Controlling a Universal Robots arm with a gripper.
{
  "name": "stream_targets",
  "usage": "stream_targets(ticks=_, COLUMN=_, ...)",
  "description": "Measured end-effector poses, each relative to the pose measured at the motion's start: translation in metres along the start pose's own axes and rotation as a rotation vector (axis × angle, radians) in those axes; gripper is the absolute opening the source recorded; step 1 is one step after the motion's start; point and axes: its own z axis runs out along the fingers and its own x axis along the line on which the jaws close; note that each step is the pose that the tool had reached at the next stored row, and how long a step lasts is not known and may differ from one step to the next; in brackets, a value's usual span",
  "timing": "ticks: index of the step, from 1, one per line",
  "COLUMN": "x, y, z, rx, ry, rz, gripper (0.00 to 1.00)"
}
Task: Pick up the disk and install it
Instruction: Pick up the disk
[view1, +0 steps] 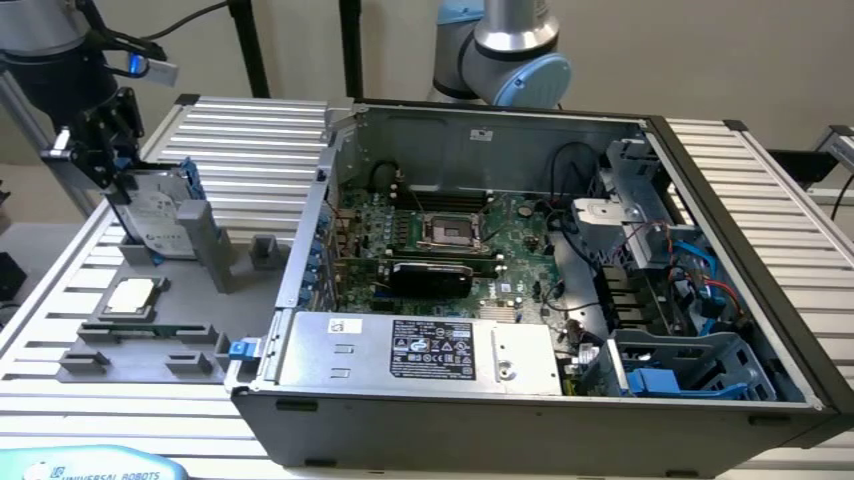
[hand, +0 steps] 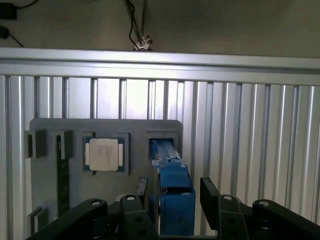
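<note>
I have both my black fingers down on either side of the blue carrier and would hold the disk if I closed now, so my gripper needs to close on it.
The disk, a silver drive with a white label in a blue carrier, stands on edge in a slot of the grey fixture plate at the exterior view's left. My gripper hangs just over its upper end. In the wrist view the disk runs between the two black fingers of my gripper. The jaws straddle the blue carrier, with a small gap showing on one side. The gripper is open.
The open computer case lies to the exterior view's right, with a motherboard, a power supply and a blue drive cage. A square CPU chip sits on the fixture plate. The base end of my own robot arm stands behind the case.
</note>
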Motion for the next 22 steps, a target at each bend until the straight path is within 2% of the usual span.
stream_targets(ticks=7, x=0.0000, y=0.0007, z=0.0012, rx=0.0022, ry=0.0000, rz=0.000, gripper=0.54)
stream_targets(ticks=22, x=-0.0048, y=0.0013, z=0.0015, rx=0.0021, ry=0.0009, rz=0.005, gripper=0.54)
